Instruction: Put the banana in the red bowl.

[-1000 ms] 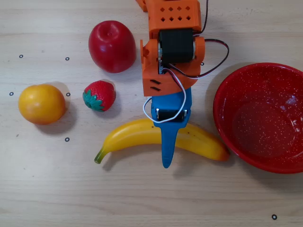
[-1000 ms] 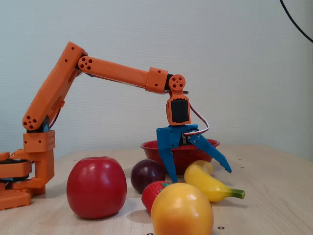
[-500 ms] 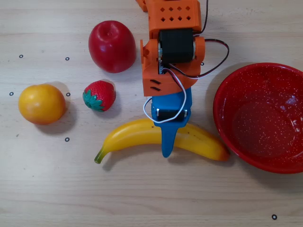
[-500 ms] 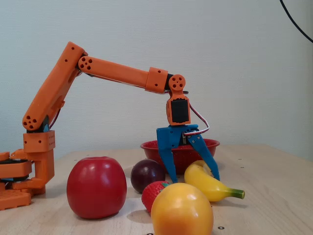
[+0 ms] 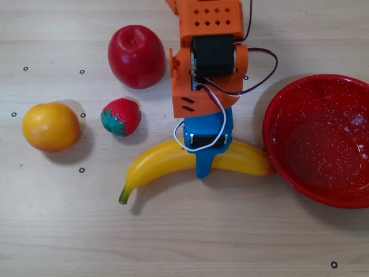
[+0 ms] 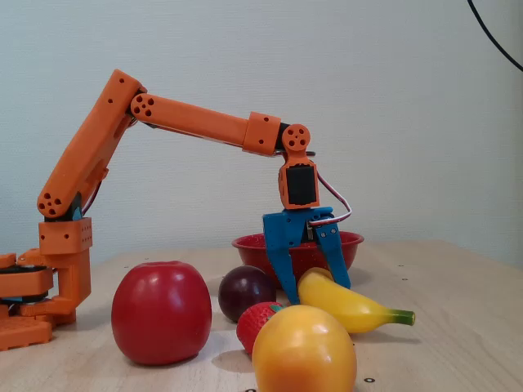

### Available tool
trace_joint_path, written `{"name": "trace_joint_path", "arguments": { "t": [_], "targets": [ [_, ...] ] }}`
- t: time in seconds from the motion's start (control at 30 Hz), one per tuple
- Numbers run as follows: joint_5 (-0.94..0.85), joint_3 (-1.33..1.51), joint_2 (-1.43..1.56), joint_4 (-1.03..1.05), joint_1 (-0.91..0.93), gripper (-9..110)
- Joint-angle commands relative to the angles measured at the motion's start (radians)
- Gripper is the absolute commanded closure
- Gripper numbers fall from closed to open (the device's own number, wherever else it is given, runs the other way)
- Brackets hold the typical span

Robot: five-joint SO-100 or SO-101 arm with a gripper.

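Observation:
My gripper grabs the banana [image 5: 155,164] by its curved middle [image 5: 221,161] next. Then it puts the banana in the red bowl.
The yellow banana [image 5: 155,164] lies flat on the wooden table, green stem tip at the lower left and orange-tinged end touching the red bowl [image 5: 282,115] at the right in the overhead view. My blue gripper [image 5: 204,164] points straight down over the banana's middle. In the fixed view the gripper [image 6: 317,292] has its jaws closed in on the banana [image 6: 359,309], one on each side, which rests on the table. The red bowl [image 6: 253,249] stands behind the gripper there and looks empty.
A red apple [image 5: 136,56], a strawberry [image 5: 121,116] and a round orange fruit [image 5: 51,126] sit left of the arm. A dark plum [image 6: 245,292] shows only in the fixed view, beside the gripper. The arm's orange base [image 6: 49,278] stands at the left.

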Motion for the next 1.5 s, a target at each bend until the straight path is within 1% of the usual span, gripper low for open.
{"name": "trace_joint_path", "arguments": {
  "t": [0.0,0.3,0.83,1.03,1.23,1.47],
  "targets": [
    [0.044,-0.054,0.046,-0.011,0.025,101],
    [0.02,-0.129,0.06,0.026,0.005,101],
    [0.021,-0.385,0.107,0.141,-0.1,101],
    [-0.032,-0.482,0.161,0.17,-0.133,101],
    [-0.064,-0.518,0.242,0.196,-0.118,101],
    [-0.138,-0.413,0.391,0.17,-0.029,101]
  ]
}}
